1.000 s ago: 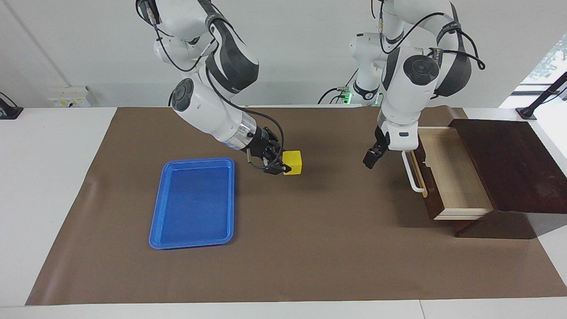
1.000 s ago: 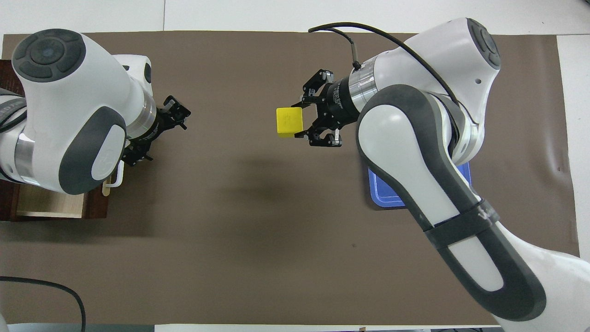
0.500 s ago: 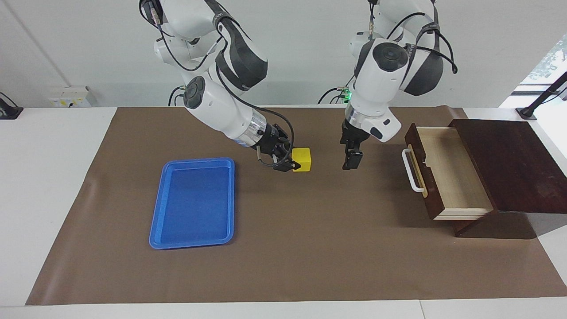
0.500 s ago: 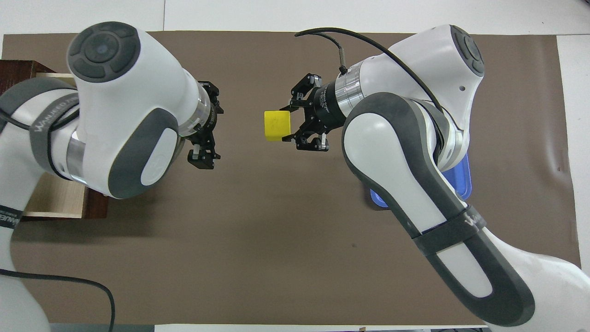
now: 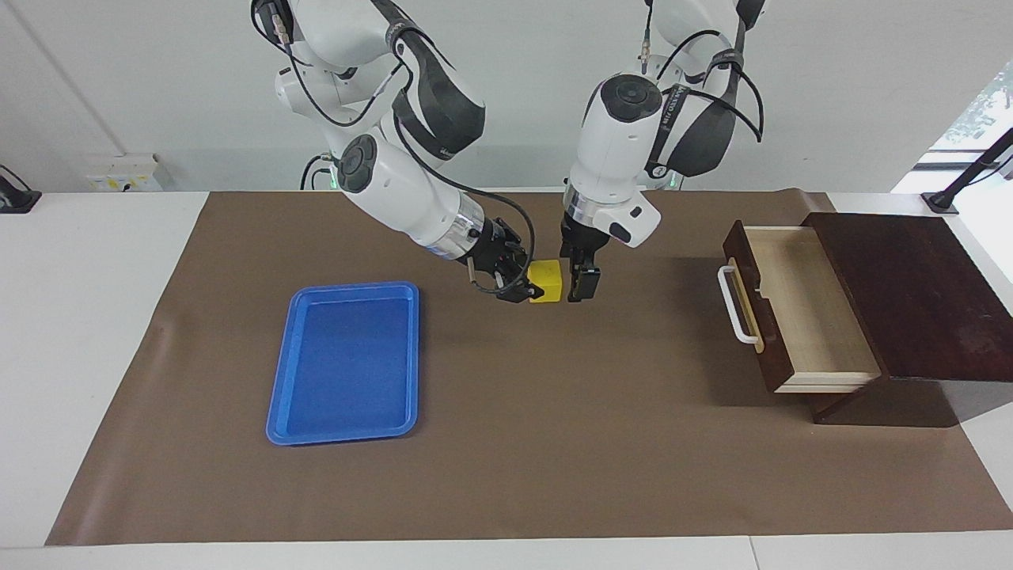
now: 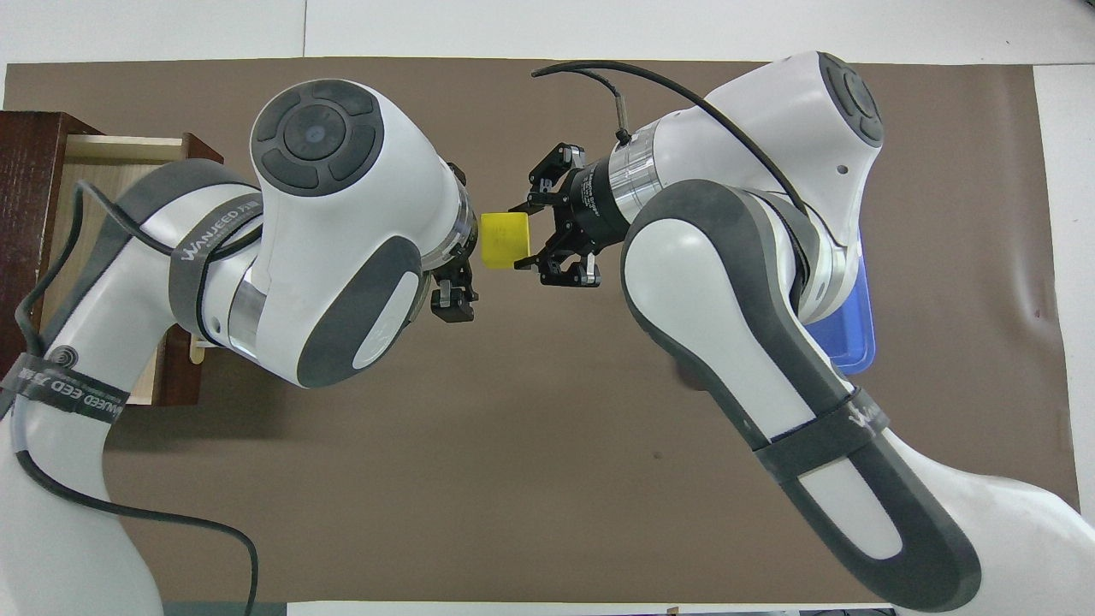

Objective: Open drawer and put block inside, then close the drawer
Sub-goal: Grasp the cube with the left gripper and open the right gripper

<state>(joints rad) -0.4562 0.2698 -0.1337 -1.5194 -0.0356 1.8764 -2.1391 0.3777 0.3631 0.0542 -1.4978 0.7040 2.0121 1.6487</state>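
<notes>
The left gripper should next take hold of the yellow block by its free uncovered half (image 6: 494,241), so it can carry the block over to the open drawer (image 6: 111,169).
My right gripper (image 5: 529,285) is shut on the yellow block (image 5: 546,281) and holds it over the middle of the brown mat; the block also shows in the overhead view (image 6: 505,240). My left gripper (image 5: 580,277) is open and points down, right beside the block on the side toward the drawer. I cannot tell whether it touches the block. The drawer (image 5: 799,309) stands pulled out of its dark wooden box (image 5: 910,293) at the left arm's end of the table, its pale inside bare and its white handle (image 5: 736,305) facing the block.
A flat blue tray (image 5: 348,360) lies on the brown mat (image 5: 554,443) at the right arm's end of the table. In the overhead view the right arm covers most of the tray (image 6: 847,338).
My left gripper has left the drawer handle and swung across the mat to the block. My right gripper has carried the block a little toward the drawer.
</notes>
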